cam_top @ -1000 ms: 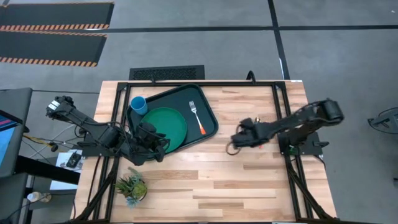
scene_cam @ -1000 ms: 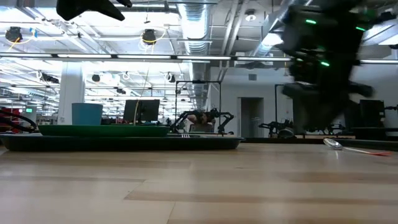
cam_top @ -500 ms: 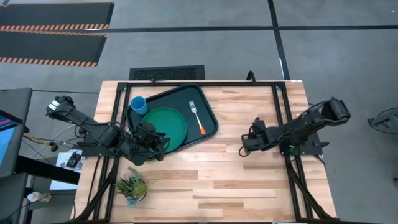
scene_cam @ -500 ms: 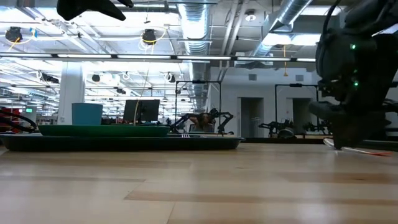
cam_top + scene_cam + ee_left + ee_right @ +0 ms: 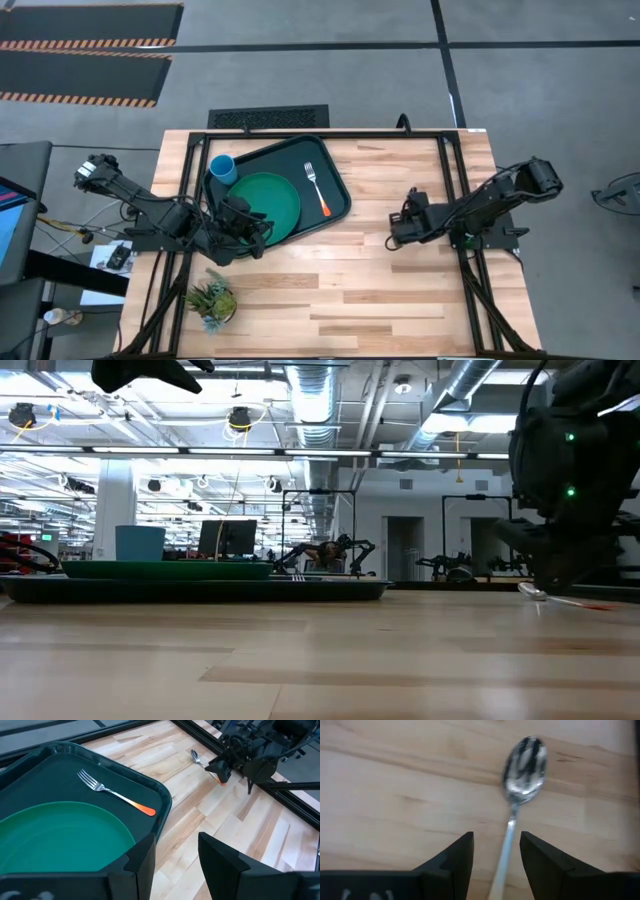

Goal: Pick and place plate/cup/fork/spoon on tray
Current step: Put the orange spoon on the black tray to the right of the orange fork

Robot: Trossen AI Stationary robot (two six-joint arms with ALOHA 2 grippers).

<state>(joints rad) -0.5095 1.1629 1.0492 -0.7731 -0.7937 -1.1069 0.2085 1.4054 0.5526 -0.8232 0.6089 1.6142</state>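
My right gripper is to grab the spoon (image 5: 524,767) by its thin neck (image 5: 509,832) next, so that it can set the spoon on the tray.
The dark tray (image 5: 335,178) lies at the table's far left. On it are the green plate (image 5: 268,200), the blue cup (image 5: 223,167) and the orange-handled fork (image 5: 317,187). The spoon (image 5: 524,767) lies flat on the bare wood at the right, and its bowl also shows in the left wrist view (image 5: 195,756). My right gripper (image 5: 496,855) is open and low over the spoon, one finger on each side of its thin neck (image 5: 509,832), touching nothing. My left gripper (image 5: 175,852) is open and empty by the tray's near left corner.
A small spiky green plant (image 5: 212,300) stands near the table's near left corner. Bare wood stretches between the tray and my right gripper (image 5: 400,232). The black frame rail (image 5: 450,180) runs along the table's right side.
My right gripper has gone toward the table's right edge and down onto the spoon's place, then has moved only slightly, with its fingers astride the spoon. The spoon has not moved.
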